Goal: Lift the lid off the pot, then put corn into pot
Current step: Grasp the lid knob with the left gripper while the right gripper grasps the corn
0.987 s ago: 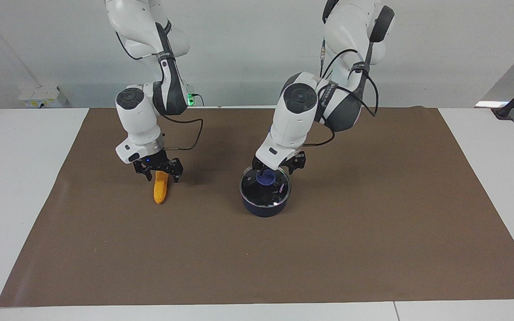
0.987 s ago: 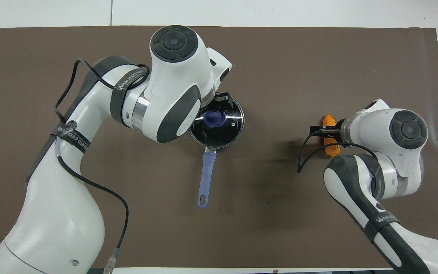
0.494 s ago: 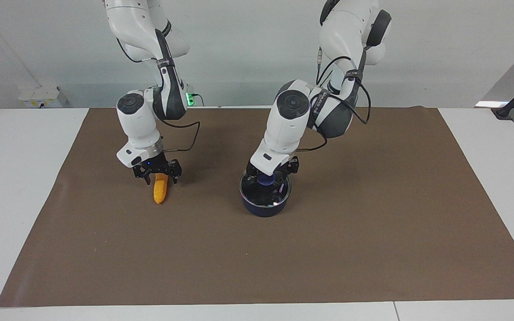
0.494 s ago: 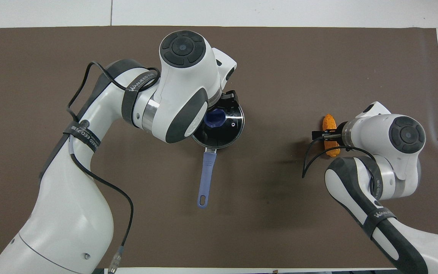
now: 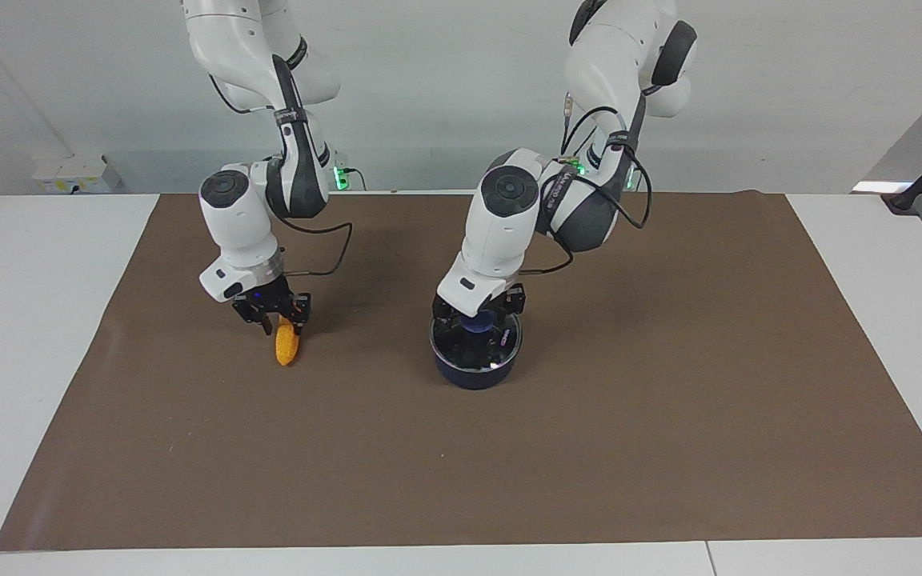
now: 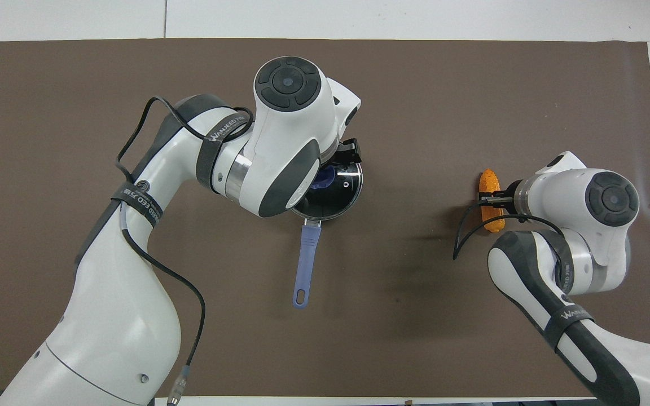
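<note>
I will next grip the lid by its narrow blue knob [image 6: 324, 177] with my left gripper, because the broad glass disc [image 6: 333, 202] is wider than my open fingers.
The pot [image 5: 473, 374] stands mid-mat with the glass lid [image 5: 487, 352] on it, and its blue handle [image 6: 308, 254] points toward the robots. My left gripper [image 5: 477, 320] is down at the lid's blue knob [image 6: 325, 176], its fingers open on either side of it. The corn [image 5: 286, 349] lies on the mat toward the right arm's end. My right gripper [image 5: 283, 326] is shut on the corn's middle. In the overhead view the corn [image 6: 490, 181] shows partly under the right gripper [image 6: 493, 197].
The brown mat [image 5: 669, 416] covers most of the white table [image 5: 29, 320]. Cables hang from both arms' wrists above the mat.
My left gripper has come down onto the lid's knob. My right gripper has lowered over the corn and its fingers have narrowed onto it. Pot, lid and corn have not moved.
</note>
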Tool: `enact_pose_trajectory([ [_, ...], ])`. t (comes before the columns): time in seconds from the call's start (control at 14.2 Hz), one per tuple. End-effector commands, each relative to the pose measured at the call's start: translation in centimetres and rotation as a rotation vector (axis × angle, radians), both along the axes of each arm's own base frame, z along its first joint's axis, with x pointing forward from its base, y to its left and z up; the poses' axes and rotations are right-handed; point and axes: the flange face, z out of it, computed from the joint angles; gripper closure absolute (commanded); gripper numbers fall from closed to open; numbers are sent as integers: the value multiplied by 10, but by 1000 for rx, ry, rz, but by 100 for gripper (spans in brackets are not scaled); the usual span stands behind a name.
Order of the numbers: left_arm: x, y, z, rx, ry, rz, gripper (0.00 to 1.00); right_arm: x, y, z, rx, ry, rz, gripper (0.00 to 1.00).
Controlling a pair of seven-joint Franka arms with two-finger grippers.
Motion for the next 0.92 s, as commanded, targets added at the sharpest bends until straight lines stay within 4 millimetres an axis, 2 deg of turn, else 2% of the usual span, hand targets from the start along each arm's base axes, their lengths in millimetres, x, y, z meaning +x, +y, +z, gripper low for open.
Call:
enact_pose_trajectory([
  [0.0, 0, 5, -6, 42, -20, 3, 0, -3, 1, 0, 6, -9, -5, 100],
  [0.14, -4, 4, -13, 56, -19, -5, 0, 3, 7, 8, 5, -12, 9, 100],
  [0.21, -3, 4, -14, 53, -23, -5, 0, 12, 13, 16, 4, 0, 15, 100],
  [0.28, -2, 4, -13, 51, -25, -5, 0, 21, 14, 28, 1, 31, 17, 100],
  [0.49, -3, 5, -13, 56, -21, -6, 0, 50, 17, 86, -3, 81, 16, 100],
  [0.63, -4, 4, -14, 60, -15, -8, 2, 57, 21, 110, 3, 82, 17, 100],
  [0.71, -4, 5, -12, 62, -14, -8, 5, 59, 30, 121, 8, 90, 28, 100],
  [0.85, -6, 4, -8, 65, -13, -10, 7, 63, 35, 136, 6, 125, 33, 100],
])
